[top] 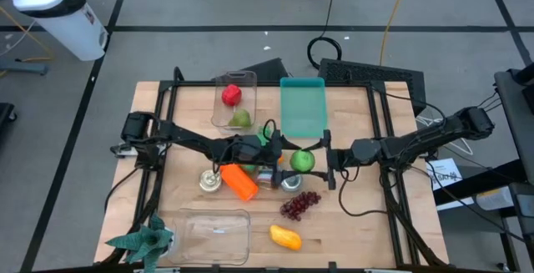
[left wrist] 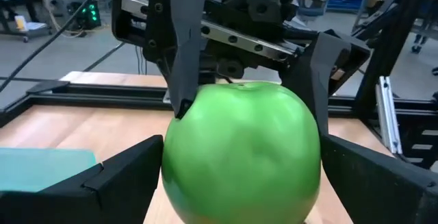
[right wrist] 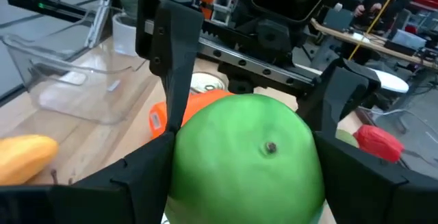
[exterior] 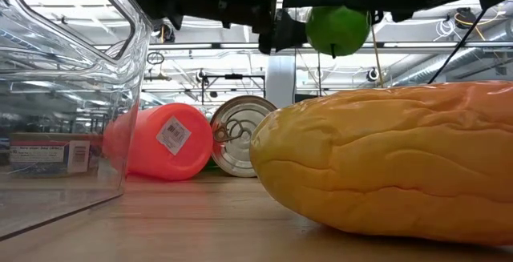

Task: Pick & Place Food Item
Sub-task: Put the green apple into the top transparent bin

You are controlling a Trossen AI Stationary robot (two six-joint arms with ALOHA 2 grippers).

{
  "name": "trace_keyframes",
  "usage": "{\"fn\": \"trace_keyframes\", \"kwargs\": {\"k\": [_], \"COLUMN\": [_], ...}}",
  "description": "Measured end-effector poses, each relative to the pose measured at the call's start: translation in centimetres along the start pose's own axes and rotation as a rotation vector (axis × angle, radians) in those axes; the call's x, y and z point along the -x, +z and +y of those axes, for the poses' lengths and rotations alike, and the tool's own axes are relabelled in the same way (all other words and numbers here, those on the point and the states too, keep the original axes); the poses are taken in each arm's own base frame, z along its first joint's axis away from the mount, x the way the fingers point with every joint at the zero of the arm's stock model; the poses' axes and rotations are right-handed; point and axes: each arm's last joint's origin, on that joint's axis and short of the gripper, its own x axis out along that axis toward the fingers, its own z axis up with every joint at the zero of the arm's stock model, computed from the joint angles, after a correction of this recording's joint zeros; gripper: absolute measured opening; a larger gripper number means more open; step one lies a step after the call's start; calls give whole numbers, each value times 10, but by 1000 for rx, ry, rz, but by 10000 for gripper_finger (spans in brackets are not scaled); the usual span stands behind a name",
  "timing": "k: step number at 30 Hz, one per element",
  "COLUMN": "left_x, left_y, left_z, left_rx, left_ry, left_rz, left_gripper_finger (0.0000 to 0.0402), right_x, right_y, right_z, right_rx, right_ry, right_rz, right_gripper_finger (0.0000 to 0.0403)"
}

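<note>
The left gripper grabs the green apple [top: 302, 161] by its rounded opposite sides next, to put it in the clear bin of fruit.
A green apple [top: 302, 161] hangs in the air above the middle of the table, also seen high up in the low view [exterior: 337, 30]. My right gripper [top: 315, 161] reaches in level from the table's right and is shut on it. My left gripper [top: 288, 161] comes level from the left and is shut on the apple too. Its fingers [left wrist: 120, 176] stand on either side of the apple [left wrist: 243, 152], facing the right gripper. The left fingers touch the apple. My right gripper pinches the apple by its two opposite sides [right wrist: 179, 157] between its two fingers. The fingers lie level and come from the table's right side. The apple's dimpled end [right wrist: 271, 147] faces back toward the wrist. The apple is lifted clear of the table.
Below the arms lie an orange cylinder [top: 239, 181], two tins [top: 209, 179], grapes [top: 300, 204] and a yellow fruit [top: 285, 237]. A clear bin [top: 215, 235] sits front left. Another clear bin [top: 219, 121], holding a red and a green fruit, and a teal tray [top: 302, 106] stand farther back.
</note>
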Motion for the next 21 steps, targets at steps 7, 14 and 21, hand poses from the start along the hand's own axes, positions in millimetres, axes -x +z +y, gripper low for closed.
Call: {"fn": "trace_keyframes", "kwargs": {"k": [7,14,21], "left_x": [0,-1,-1], "left_y": [2,2,2], "left_z": [-2,-2,0], "left_rx": [3,-4,0], "left_ry": [-39,-67,-67], "left_rz": [-13,-9,-10], "left_gripper_finger": [392,350,291], "right_x": [0,1,3], "right_y": [3,0,-7], "right_z": [0,0,0], "right_rx": [-7,-12,-40], "right_ry": [34,20,-4], "right_rz": [-40,-56,-90], "right_gripper_finger": [294,294,326]}}
